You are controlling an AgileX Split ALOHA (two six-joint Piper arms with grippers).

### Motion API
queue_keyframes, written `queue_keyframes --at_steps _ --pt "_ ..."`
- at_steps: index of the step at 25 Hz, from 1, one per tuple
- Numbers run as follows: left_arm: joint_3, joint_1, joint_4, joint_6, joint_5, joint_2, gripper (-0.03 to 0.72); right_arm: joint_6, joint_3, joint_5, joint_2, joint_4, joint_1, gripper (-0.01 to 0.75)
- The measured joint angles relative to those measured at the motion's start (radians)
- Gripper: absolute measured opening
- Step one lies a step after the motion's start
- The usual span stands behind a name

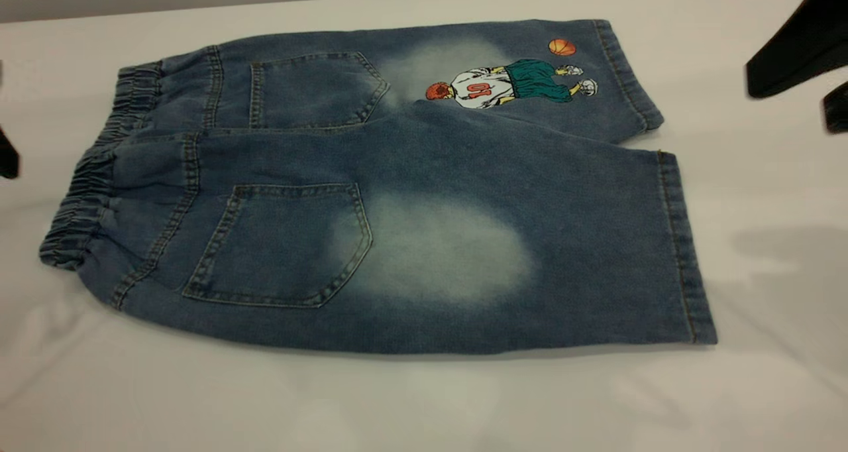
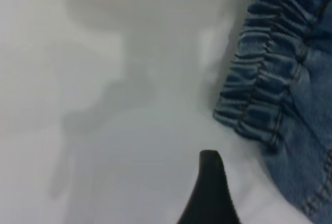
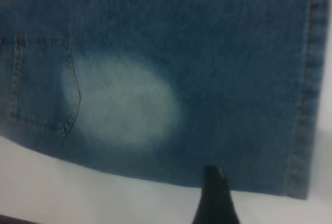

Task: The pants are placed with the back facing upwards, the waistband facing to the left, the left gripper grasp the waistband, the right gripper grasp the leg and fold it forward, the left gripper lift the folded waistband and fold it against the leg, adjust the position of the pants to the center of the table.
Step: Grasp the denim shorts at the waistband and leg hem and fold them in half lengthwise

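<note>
My left gripper is to grab the pants (image 1: 397,193) next by the waistband corner on the pale-patched side. The gathered elastic puffs up, while the legs lie flat.
The pants (image 1: 397,193) lie flat on the table (image 1: 424,399), back up, with the elastic waistband (image 1: 99,173) to the left. The leg (image 1: 530,253) with the pale oval patch is nearest the front; the printed leg lies behind it. My left gripper (image 1: 6,155) shows only as a black sliver at the left edge, just off the waistband (image 2: 270,73). One black finger (image 2: 210,187) hovers over bare table beside the waistband, with nothing against it. My right gripper (image 1: 821,87) hangs at the upper right, clear of the hems. In its wrist view, its finger (image 3: 215,195) shows across the leg's (image 3: 207,79) front edge.
White table surrounds the pants on all sides, with a wide strip in front and room to the right of the hems (image 1: 682,253). The right arm's shadow (image 1: 788,253) falls on the table at the right. A grey wall runs behind the table's far edge.
</note>
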Motion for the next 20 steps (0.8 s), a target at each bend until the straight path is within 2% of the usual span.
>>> queue_keyframes --at_steps 8,20 --pt "-0.11 -0.002 -0.055 0.051 0.022 0.208 0.504 -0.173 0.0 -0.003 0.065 0.164 0.0 0.426" --pt "-0.139 -0.003 -0.173 0.139 -0.03 0.353 0.504 -0.185 0.0 -0.006 0.065 0.161 0.0 0.426"
